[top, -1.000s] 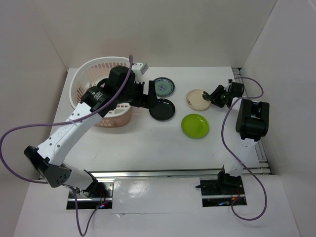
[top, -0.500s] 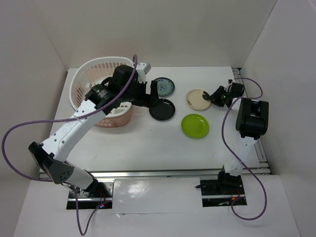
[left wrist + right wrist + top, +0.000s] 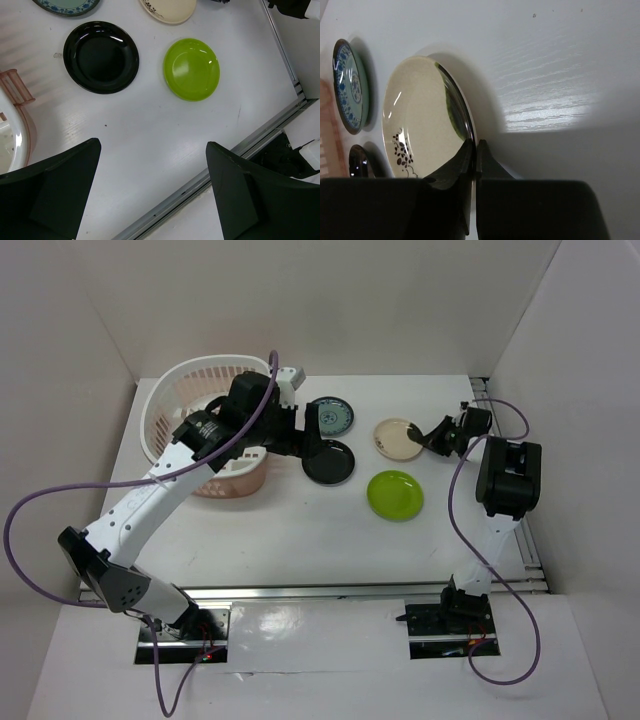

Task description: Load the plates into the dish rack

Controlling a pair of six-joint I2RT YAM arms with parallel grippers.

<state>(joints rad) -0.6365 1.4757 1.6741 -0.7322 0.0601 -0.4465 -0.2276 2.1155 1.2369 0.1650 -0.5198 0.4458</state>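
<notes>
Next, my left gripper takes hold of the cream plate's rim away from my right gripper, which leaves an edge free for the dish rack.
The pink-white dish rack (image 3: pixel 178 405) stands at the back left. The black plate (image 3: pixel 329 462), the teal patterned plate (image 3: pixel 331 417), the cream plate (image 3: pixel 397 438) and the lime green plate (image 3: pixel 395 494) lie on the table. My left gripper (image 3: pixel 310 435) hovers open above the black plate, which shows in the left wrist view (image 3: pixel 101 56) with the green plate (image 3: pixel 192 69). My right gripper (image 3: pixel 428 440) is shut on the right rim of the cream plate (image 3: pixel 422 120), tilting it up. The teal plate (image 3: pixel 351 85) lies beyond it.
A metal rail (image 3: pixel 360 592) runs along the table's near edge and another (image 3: pixel 528 540) along the right edge. White walls close in the back and sides. The rack's pink corner (image 3: pixel 17 87) sits left of the black plate.
My left gripper has moved slightly back and right over the black plate. My right gripper has drawn the cream plate a little to the left and tilted it.
</notes>
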